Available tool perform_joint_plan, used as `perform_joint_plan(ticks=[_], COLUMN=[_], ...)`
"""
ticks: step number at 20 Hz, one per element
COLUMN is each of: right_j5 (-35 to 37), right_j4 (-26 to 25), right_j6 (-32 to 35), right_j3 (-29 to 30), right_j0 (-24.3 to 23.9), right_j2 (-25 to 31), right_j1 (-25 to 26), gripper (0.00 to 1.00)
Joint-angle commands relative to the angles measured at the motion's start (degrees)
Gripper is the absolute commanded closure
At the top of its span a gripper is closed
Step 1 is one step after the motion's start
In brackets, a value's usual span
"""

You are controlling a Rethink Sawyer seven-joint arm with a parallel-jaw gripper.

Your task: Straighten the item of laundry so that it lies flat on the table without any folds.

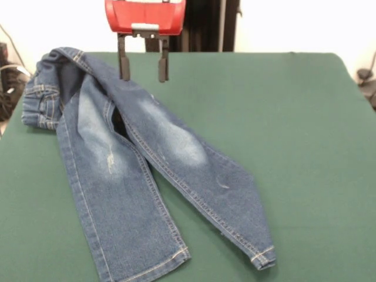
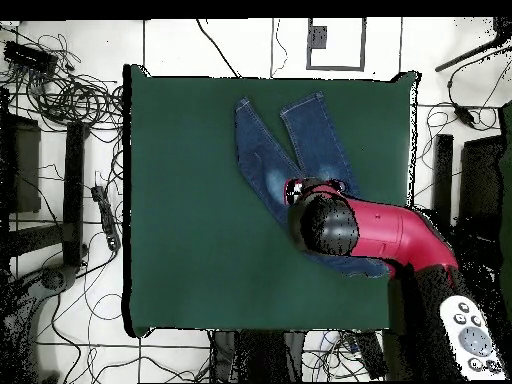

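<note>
The denim stands up in a fold at the waist while the legs lie flat, so my gripper needs to pinch the jeans by the raised waist edge next.
The blue denim jeans lie on the dark green table, left of the middle in the front view. The two legs spread toward the near edge, and one crosses over the other near the crotch. The waistband is bunched and folded at the far left edge. My gripper hangs over the upper part of the jeans, fingers apart and empty. In the overhead view the jeans' legs show on the table, and the red arm hides part of the waist.
The waistband lies close to the table's left edge in the front view. Cables lie on the floor beside the table. A white controller rests near the robot's base.
</note>
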Motion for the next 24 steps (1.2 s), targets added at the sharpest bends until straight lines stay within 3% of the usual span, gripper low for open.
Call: perform_joint_plan(ticks=[1,12,24], right_j5=[-0.1,-2.9,2.2], right_j4=[8.8,17.4,13.9], right_j6=[25.1,33.9,30.5], right_j3=[-1.0,-0.1,-6.7], right_j0=[5.5,8.6,10.1], right_j2=[-9.9,-15.8,-25.9], right_j1=[4.8,8.3,16.3], gripper=[0.0,0.0,0.0])
